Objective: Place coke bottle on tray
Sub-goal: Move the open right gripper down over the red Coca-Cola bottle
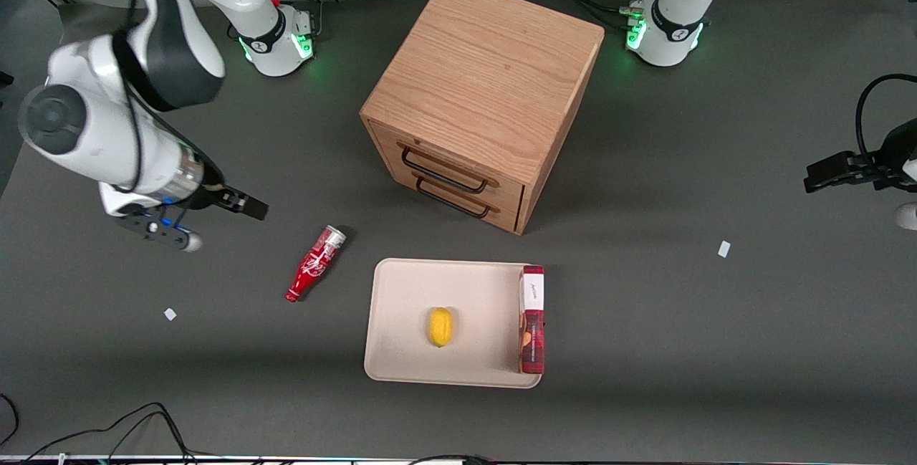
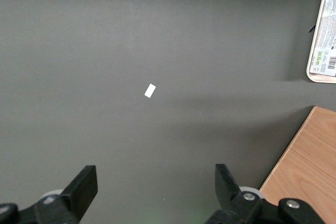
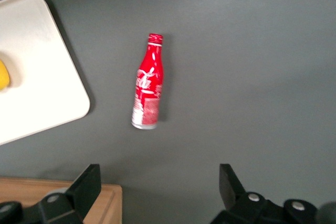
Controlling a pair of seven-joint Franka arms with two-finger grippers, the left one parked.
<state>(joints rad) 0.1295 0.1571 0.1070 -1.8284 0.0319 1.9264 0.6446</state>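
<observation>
The right gripper grabs the coke bottle by its wide labeled body (image 1: 313, 267) (image 3: 148, 96) next, to place it on the tray.
The coke bottle (image 1: 315, 264) lies on its side on the dark table, silvery wide end toward the cabinet and red neck toward the front camera. It lies beside the cream tray (image 1: 401, 357), apart from it. My right gripper (image 1: 208, 220) hovers above the table, open and empty, a short way from the bottle toward the working arm's end. In the right wrist view the bottle (image 3: 147, 83) lies ahead of the open gripper (image 3: 159, 187), with the tray's corner (image 3: 47, 93) beside it.
A yellow lemon (image 1: 440, 327) and a long red box (image 1: 531, 319) lie on the tray. A wooden drawer cabinet (image 1: 480, 99) stands farther from the front camera than the tray. Small white paper scraps (image 1: 170, 314) (image 1: 724, 248) lie on the table.
</observation>
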